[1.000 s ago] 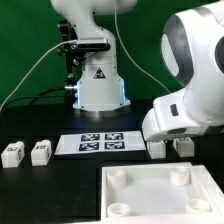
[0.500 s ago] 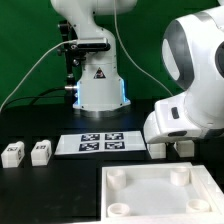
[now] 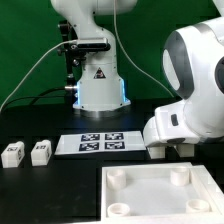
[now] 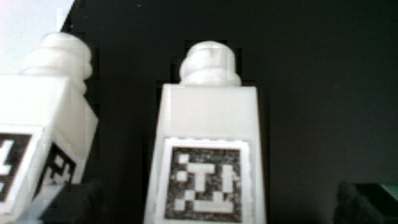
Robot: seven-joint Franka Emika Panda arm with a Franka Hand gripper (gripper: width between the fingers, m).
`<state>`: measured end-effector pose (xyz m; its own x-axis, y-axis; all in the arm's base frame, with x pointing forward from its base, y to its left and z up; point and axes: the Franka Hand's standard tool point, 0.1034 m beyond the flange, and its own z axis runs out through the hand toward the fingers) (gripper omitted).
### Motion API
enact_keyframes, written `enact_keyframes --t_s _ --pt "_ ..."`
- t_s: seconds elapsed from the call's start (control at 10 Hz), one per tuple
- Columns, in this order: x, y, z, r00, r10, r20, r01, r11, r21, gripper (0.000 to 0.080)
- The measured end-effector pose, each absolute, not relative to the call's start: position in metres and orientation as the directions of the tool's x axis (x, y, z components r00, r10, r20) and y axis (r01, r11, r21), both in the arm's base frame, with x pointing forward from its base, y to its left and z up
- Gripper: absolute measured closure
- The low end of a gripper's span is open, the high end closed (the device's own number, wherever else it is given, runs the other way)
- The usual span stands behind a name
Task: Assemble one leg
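Note:
The robot's gripper should close on the leg now. Its fingers are on either side of the leg's tagged end, so they would hold the leg.
In the wrist view a white leg (image 4: 214, 130) lies straight below the camera, its rounded peg end pointing away and its black-and-white tag facing up. My gripper (image 4: 222, 200) is open; its dark fingers (image 4: 370, 196) stand on either side of this leg's tagged end, with gaps and no contact. A second leg (image 4: 45, 110) lies close beside it. In the exterior view these two legs (image 3: 158, 151) show only partly under the arm at the right, and the gripper is hidden behind the arm's wrist. Two more legs (image 3: 13, 152) (image 3: 41, 152) lie at the left.
The marker board (image 3: 97, 143) lies flat in the middle of the black table, in front of the robot base (image 3: 98, 90). The large white square top (image 3: 160, 205) with round corner sockets lies at the front right.
The arm's wrist has sunk lower and slightly toward the exterior view's right over the two right-hand legs, covering more of them. Nothing else has moved.

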<state>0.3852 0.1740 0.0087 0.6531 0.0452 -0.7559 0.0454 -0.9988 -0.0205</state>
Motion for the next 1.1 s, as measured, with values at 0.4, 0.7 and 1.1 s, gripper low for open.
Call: enact_keyframes --t_s 0.4,0.7,1.1 --pt "0.3851 0.1740 0.0086 0.653 0.045 -0.756 0.045 -0.999 -0.020 0.0426" --pt "0.3851 0.1740 0.0086 0.653 0.045 -0.756 0.045 -0.999 -0.020 0.0509" --pt "0.3851 0.1740 0.0086 0.653 0.045 -0.756 0.045 -0.999 -0.020 0.0509"
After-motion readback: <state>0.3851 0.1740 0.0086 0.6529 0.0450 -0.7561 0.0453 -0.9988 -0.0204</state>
